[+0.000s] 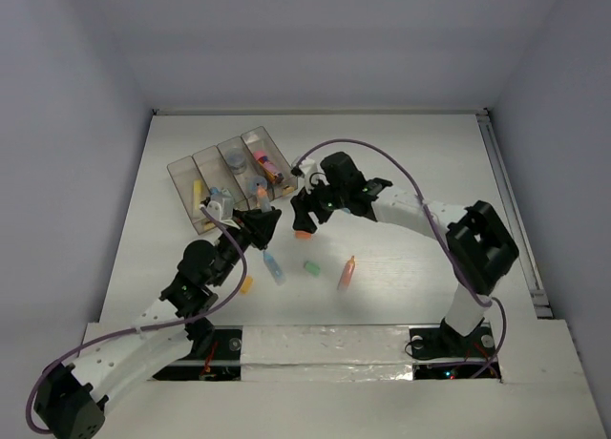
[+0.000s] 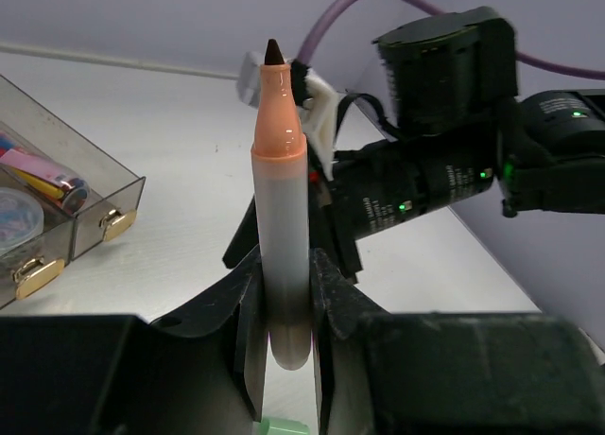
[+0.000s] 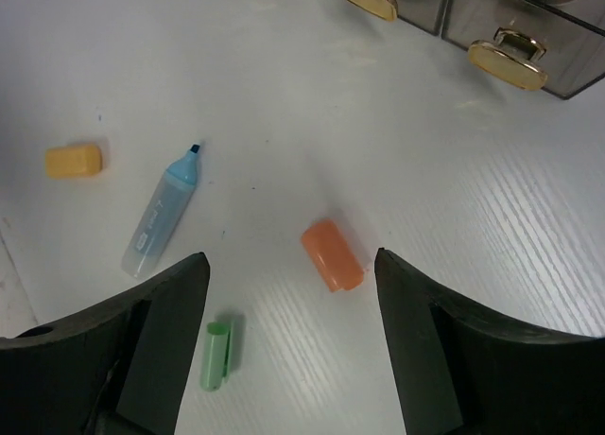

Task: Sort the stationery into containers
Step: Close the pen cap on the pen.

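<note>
The orange cap's open end must fit over the uncapped marker's tip, so my right gripper will grab the cap's long sides.
My left gripper [image 2: 284,265] is shut on an uncapped marker [image 2: 281,199] with a pale barrel and an orange collar; its dark tip points away from the wrist. In the top view the left gripper [image 1: 263,221] hovers just in front of the smoky four-compartment tray [image 1: 181,175], which holds several stationery pieces. My right gripper [image 3: 286,258] is open and empty, above an orange cap [image 3: 332,255] on the table. In the top view the right gripper [image 1: 310,215] sits over that cap [image 1: 303,235].
A blue highlighter [image 3: 161,217], a green cap [image 3: 217,355] and a yellow block [image 3: 74,160] lie on the table. An orange marker [image 1: 347,273] lies further right. The tray's end with gold handles [image 3: 508,61] is close ahead of the right gripper.
</note>
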You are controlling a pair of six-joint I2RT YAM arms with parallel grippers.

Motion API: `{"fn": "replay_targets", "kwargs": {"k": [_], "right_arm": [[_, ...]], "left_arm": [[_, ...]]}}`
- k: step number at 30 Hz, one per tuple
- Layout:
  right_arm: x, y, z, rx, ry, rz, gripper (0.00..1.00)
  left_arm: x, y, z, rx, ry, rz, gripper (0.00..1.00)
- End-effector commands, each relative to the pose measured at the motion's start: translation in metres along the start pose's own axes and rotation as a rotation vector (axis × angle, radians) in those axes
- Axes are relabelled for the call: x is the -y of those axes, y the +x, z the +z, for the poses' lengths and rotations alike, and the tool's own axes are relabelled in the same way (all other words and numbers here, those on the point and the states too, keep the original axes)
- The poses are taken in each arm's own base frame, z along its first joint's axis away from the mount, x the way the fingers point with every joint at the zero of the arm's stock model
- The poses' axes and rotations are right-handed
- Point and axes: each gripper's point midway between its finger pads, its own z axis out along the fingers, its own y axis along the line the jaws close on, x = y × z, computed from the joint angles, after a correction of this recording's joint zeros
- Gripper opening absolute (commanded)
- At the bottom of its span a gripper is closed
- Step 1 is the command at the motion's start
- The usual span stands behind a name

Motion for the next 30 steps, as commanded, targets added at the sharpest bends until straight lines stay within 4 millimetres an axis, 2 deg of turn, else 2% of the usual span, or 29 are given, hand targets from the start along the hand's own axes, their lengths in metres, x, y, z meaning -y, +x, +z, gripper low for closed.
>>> {"fn": "replay_targets", "kwargs": {"k": [1,4,9,12,17,23,25,29,30], "right_arm": [[-0.002,0.004,0.012,-0.064,-0.049,-0.058,0.77],[0.006,0.014,0.021,-0.113,-0.037,-0.062,0.79],[-0.004,0.035,0.035,-0.207,-0.059,-0.095,0.80],[0.005,0.044,0.044,-0.238,-0.010,-0.105,0.81],[0.006,0.057,0.062,-0.291,0.058,-0.164,0.80],[0.025,0.063,0.066,-0.300,0.167,-0.188,0.71],[0.025,0.069,0.066,-0.311,0.188,-0.194,0.64],[0.033,0.079,0.061,-0.331,0.237,-0.185,0.59],[0.034,0.078,0.062,-0.322,0.241,-0.184,0.53]], "left_arm": [[-0.002,-0.009,-0.001,0.040,-0.010,-0.013,0.00],[-0.002,-0.008,-0.001,0.037,-0.013,-0.011,0.00],[-0.004,-0.010,-0.003,0.045,-0.027,-0.009,0.00],[-0.006,-0.012,-0.003,0.050,-0.036,-0.006,0.00],[-0.008,-0.013,-0.003,0.055,-0.044,0.000,0.00],[-0.008,-0.013,-0.003,0.055,-0.048,0.006,0.00],[-0.009,-0.015,-0.004,0.063,-0.051,0.008,0.00],[-0.009,-0.015,-0.004,0.064,-0.050,0.010,0.00],[-0.009,-0.015,-0.004,0.063,-0.049,0.011,0.00]]}}
